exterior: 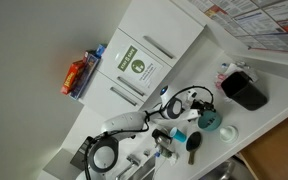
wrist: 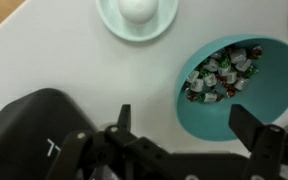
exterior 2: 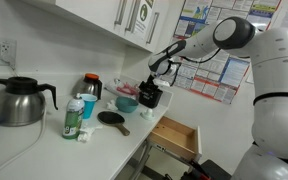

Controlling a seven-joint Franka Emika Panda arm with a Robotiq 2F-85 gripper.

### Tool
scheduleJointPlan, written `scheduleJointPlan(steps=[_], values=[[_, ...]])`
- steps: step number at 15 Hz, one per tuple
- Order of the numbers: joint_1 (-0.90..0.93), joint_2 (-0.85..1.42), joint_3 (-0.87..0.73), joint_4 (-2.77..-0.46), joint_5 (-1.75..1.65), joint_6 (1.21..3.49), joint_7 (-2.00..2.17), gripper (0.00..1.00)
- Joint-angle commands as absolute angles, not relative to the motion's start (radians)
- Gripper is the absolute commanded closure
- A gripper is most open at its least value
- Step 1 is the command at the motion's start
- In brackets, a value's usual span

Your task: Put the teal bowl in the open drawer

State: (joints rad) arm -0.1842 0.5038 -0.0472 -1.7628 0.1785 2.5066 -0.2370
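My gripper grabs the teal bowl by its near rim next, one fingertip inside and one outside, keeping its base free to set in the drawer.
The teal bowl is round and holds wrapped sweets that look like a pale spot from afar. It sits on the white counter in both exterior views. My gripper is open and empty above the bowl's near side, one finger left of the rim and the other over the bowl's inside. It also shows in both exterior views. The open wooden drawer is below the counter's front edge.
A pale light-blue dish with a white centre stands beside the bowl. A black box is close by. A kettle, a green bottle, a red-lidded jar and a black utensil share the counter.
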Motion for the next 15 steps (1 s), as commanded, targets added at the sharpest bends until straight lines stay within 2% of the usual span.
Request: scheduleJointPlan(steps=[1,15], values=[[-0.244,0.602,0.021,-1.641,0.231,2.489,-0.299,0.0],[-0.229,0.794,0.041,-1.44,0.176,2.362,-0.264,0.0]])
